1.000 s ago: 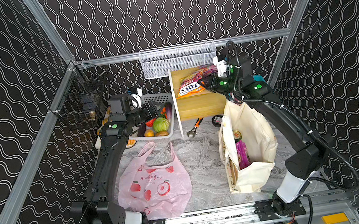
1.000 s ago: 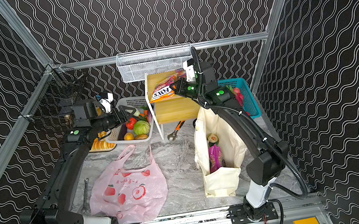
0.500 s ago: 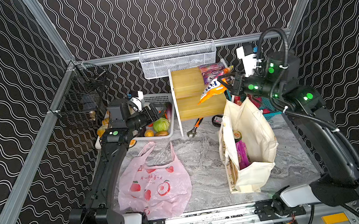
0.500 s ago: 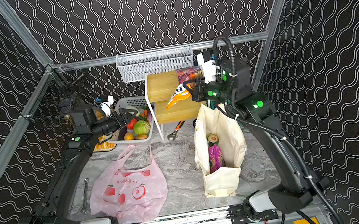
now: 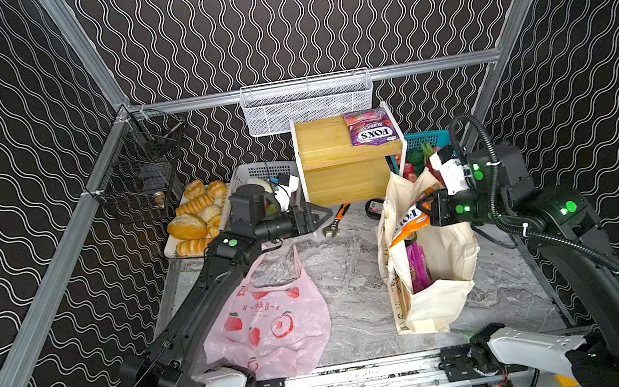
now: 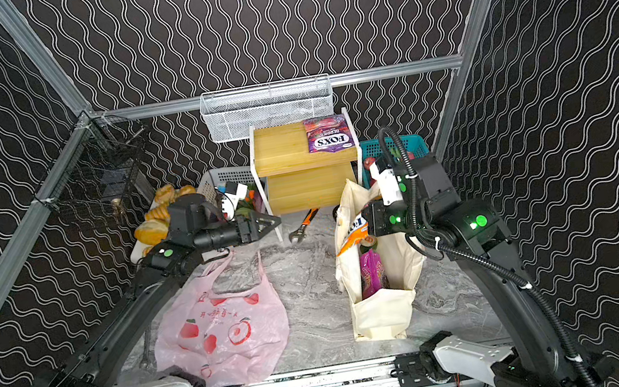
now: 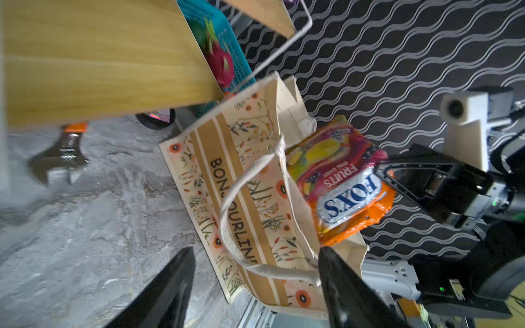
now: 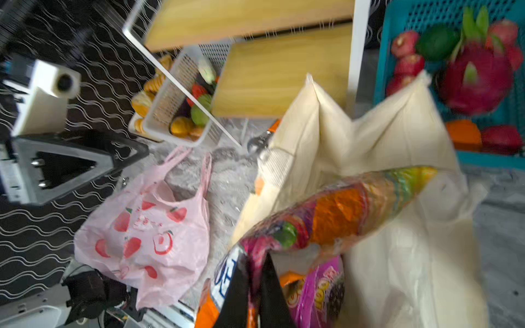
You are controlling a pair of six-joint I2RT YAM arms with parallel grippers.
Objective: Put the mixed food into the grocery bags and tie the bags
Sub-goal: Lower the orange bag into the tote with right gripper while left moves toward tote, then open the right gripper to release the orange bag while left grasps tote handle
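The left gripper should next hold the tote's opening open so the orange packet (image 5: 409,223) (image 7: 341,181) goes in. It should grab the cream canvas tote by its rim on the lettered side.
An orange-yellow FOX'S packet (image 5: 409,223) (image 7: 341,181) hangs at the mouth of the cream canvas tote (image 5: 441,266) (image 7: 241,159), and my right gripper (image 5: 426,209) (image 8: 255,257) is shut on its edge. A purple snack packet (image 5: 418,270) (image 8: 318,289) stands inside the tote. A second purple packet (image 5: 371,130) lies on the wooden shelf. My left gripper (image 5: 323,214) (image 7: 255,250) is open and empty above the table, pointing at the tote's lettered side. The pink apple-print bag (image 5: 273,318) (image 8: 147,233) lies flat at the front left. A green cabbage (image 8: 200,112) and a red vegetable (image 8: 199,91) sit in the white basket (image 8: 176,93).
The two-tier wooden shelf (image 5: 341,168) stands at the back middle, with a white mesh basket (image 5: 306,102) on the wall above it. A teal basket (image 5: 425,140) of fruit sits behind the tote. A tray of bread (image 5: 194,217) is at the back left. A wrench (image 5: 335,220) lies by the shelf.
My right gripper carried the orange packet from the shelf top down to the tote's mouth. My left gripper swung away from the white basket toward the middle of the table.
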